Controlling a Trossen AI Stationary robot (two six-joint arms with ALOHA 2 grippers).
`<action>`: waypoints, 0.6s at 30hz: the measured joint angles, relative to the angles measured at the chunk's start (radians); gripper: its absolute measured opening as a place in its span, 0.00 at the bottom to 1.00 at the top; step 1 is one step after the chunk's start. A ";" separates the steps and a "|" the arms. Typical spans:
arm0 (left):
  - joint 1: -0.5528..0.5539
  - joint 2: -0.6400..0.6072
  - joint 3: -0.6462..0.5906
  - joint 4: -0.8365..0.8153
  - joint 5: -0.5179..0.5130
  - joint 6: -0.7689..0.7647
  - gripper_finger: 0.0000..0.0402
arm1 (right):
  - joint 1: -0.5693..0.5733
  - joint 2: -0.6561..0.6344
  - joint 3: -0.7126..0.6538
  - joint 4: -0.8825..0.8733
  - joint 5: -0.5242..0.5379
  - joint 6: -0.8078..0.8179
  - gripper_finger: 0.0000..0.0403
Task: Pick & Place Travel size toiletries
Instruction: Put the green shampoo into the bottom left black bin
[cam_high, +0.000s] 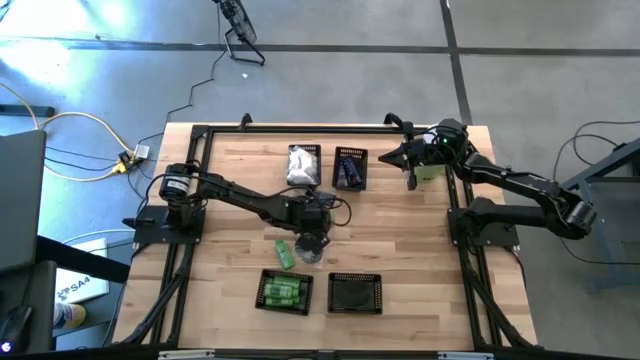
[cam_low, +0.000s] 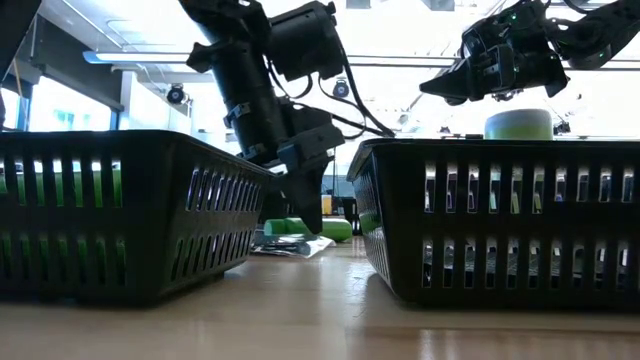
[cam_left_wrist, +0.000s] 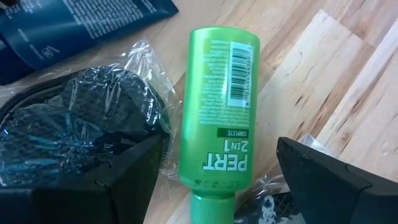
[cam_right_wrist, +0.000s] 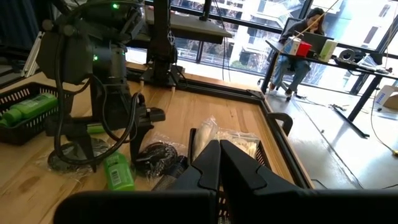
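Observation:
My left gripper should next grab the green bottle by its body at the PERT logo (cam_left_wrist: 217, 162) near the cap. Then it can pack the bottle in a basket.
A bright green bottle (cam_left_wrist: 214, 112) lies flat on the table, its cap toward my left gripper (cam_left_wrist: 217, 146). That gripper is open and slants down over the bottle (cam_high: 285, 252), one finger on each side, touching nothing that I can see. Beside the bottle lie a dark clear-wrapped item (cam_left_wrist: 74, 130) and a dark blue tube (cam_left_wrist: 81, 25). My right gripper (cam_high: 405, 155) is shut and held level above the table's far right part, with nothing in it.
Four black mesh baskets stand on the table. The near left one (cam_high: 285, 292) holds green bottles, and the near right one (cam_high: 355, 293) shows nothing inside. The far pair hold white packets (cam_high: 303, 165) and dark blue items (cam_high: 350, 167). A pale-green cylinder (cam_high: 430, 172) stands far right.

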 joint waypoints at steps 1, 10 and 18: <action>0.000 0.000 0.000 0.001 0.000 0.000 0.78 | 0.000 0.000 0.000 0.000 0.000 0.000 0.01; 0.000 0.000 -0.001 -0.003 -0.033 0.000 0.78 | 0.000 0.000 0.000 0.000 0.000 0.000 0.01; 0.000 0.025 0.001 0.005 -0.048 -0.003 0.78 | 0.000 0.000 0.000 0.000 0.000 0.000 0.01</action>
